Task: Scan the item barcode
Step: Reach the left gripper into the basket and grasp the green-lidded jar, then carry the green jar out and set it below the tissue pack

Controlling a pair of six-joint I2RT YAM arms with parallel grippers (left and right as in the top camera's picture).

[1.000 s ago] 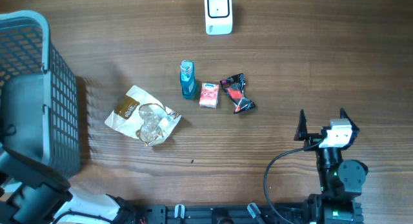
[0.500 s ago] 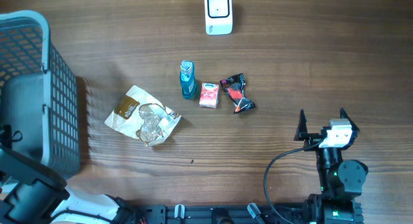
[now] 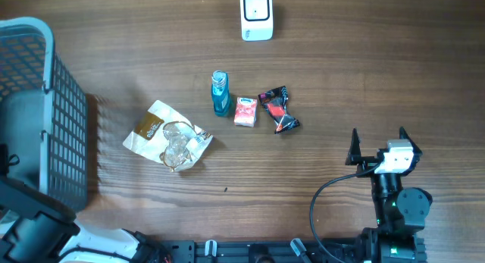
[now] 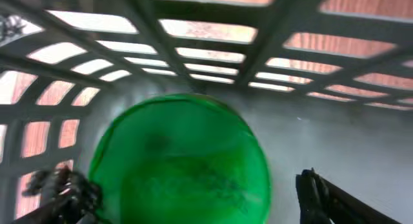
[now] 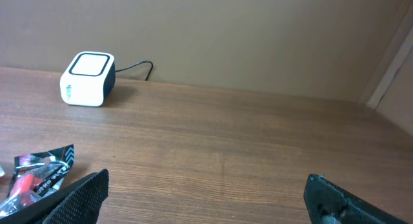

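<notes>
My left gripper should next take hold of the round green item (image 4: 182, 170) across its opposite edges, with the green side toward the gripper, to stand the item upright for scanning.
In the left wrist view a round green item (image 4: 181, 159) lies on the floor of the grey basket (image 4: 213, 43). My left gripper (image 4: 190, 185) stands open astride it, the left finger (image 4: 64, 195) at its edge and the right finger (image 4: 322, 198) apart from it. No barcode shows on it. The white scanner (image 3: 256, 14) sits at the table's far edge, also seen in the right wrist view as the scanner (image 5: 88, 78). My right gripper (image 3: 378, 134) rests open and empty over bare wood at the near right.
The grey basket (image 3: 72, 119) fills the left side, with the left arm (image 3: 30, 217) reaching into it. On the table lie a gold-and-white bag (image 3: 167, 136), a blue bottle (image 3: 220, 93), a pink packet (image 3: 245, 111) and a black-and-red packet (image 3: 278, 109).
The basket has shifted slightly to the left with the left arm inside it. The right arm and the table items have not moved.
</notes>
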